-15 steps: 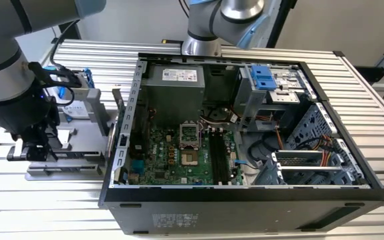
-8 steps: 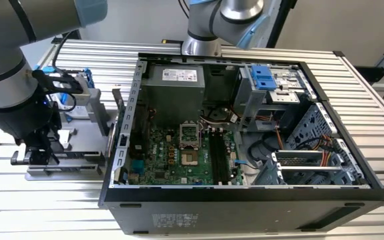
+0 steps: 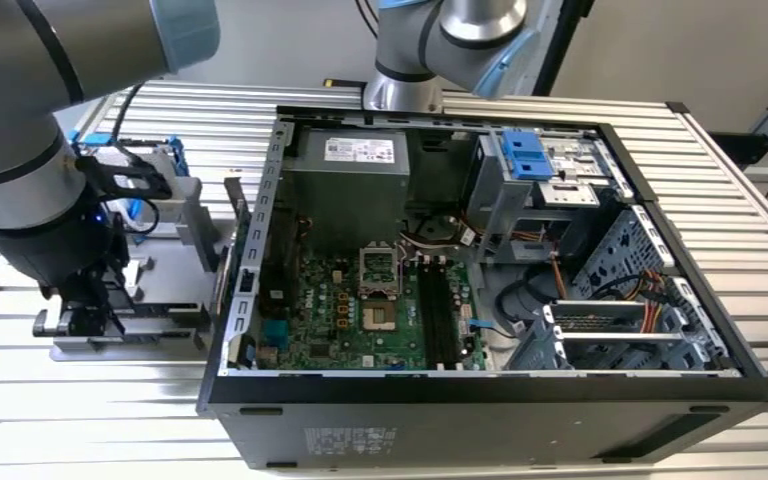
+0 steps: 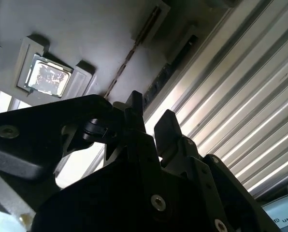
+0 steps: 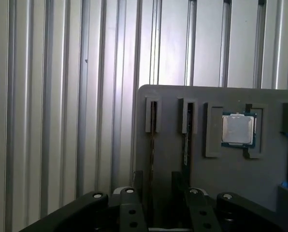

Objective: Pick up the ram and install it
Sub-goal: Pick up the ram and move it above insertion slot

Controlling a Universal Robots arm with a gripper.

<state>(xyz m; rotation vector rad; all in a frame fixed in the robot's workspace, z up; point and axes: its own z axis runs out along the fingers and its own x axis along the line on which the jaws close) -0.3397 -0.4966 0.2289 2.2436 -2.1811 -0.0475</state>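
My gripper grabs the ram by the bare middle of its long edge (image 5: 151,166) next, since the tray's slot blocks wrap the ram's ends.
Two ram sticks (image 5: 152,145) stand on edge in narrow slots of a grey holder tray (image 5: 231,179), beside a seated silver CPU (image 5: 237,129). My gripper (image 5: 162,193) hovers just above the tray, open, with one dark finger (image 5: 129,205) on either side of the outer slot. In the second wrist view the fingers (image 4: 167,124) stand apart with nothing clamped between them, above the thin edge of a ram stick (image 4: 128,54) and the CPU (image 4: 50,75). In the exterior view the gripper (image 3: 84,318) hangs over the tray (image 3: 151,280) at the exterior view's left.
An open computer case (image 3: 491,395) lies to the exterior view's right of the tray, with a green motherboard (image 3: 344,320) and long black memory slots (image 3: 438,310) inside. A second arm (image 3: 424,50) stands behind the case. The table (image 3: 744,200) is ribbed aluminium.
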